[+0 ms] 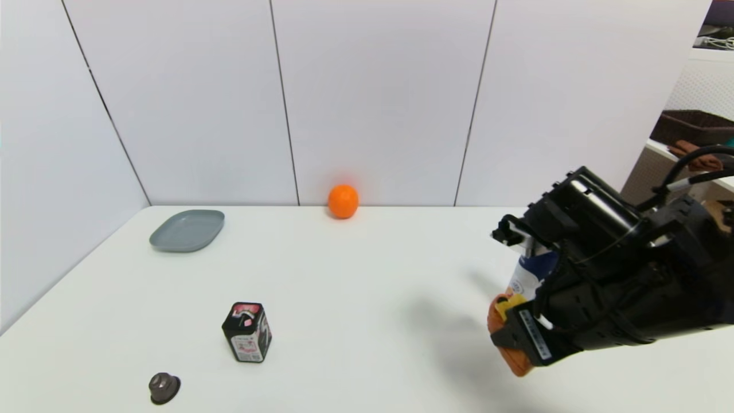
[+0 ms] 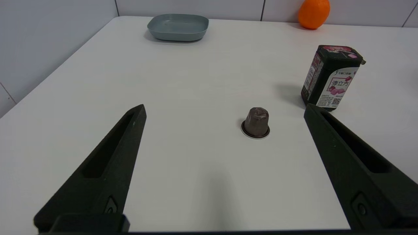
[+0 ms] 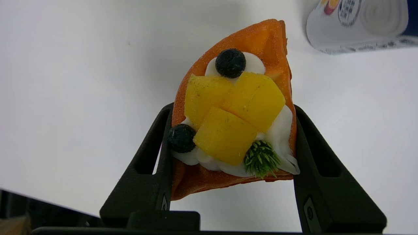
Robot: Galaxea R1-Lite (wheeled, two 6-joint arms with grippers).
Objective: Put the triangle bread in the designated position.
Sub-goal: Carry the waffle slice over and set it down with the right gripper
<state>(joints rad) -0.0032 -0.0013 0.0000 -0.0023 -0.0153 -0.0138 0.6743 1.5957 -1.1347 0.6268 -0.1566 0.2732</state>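
I should keep holding the bread with my right gripper and first lower it about 6 cm and move it about 7 cm to the right, because the triangle bread point(image 1: 498, 321) is above the tabletop, with its shadow apart from it. The bread would drop if I opened now.
The triangle bread point(image 3: 228, 124) is an orange-brown wedge topped with white cream, yellow fruit pieces, black berries and a green sprig. My right gripper point(image 3: 232, 108) is shut on it, one finger against each side. In the head view the right gripper point(image 1: 510, 335) is at the right of the table with the triangle bread point(image 1: 498, 321) showing at its tip, and a shadow falls on the tabletop to its left. No mark on the white tabletop shows the designated position. My left gripper point(image 2: 224, 109) is open over the near left of the table, holding nothing.
A white-and-blue container point(image 1: 530, 275) sits just behind the right gripper. A round orange fruit point(image 1: 343, 201) is by the back wall, a grey plate point(image 1: 187, 230) at the back left. A black box point(image 1: 247, 331) and a brown capsule point(image 1: 164, 387) stand near the front left.
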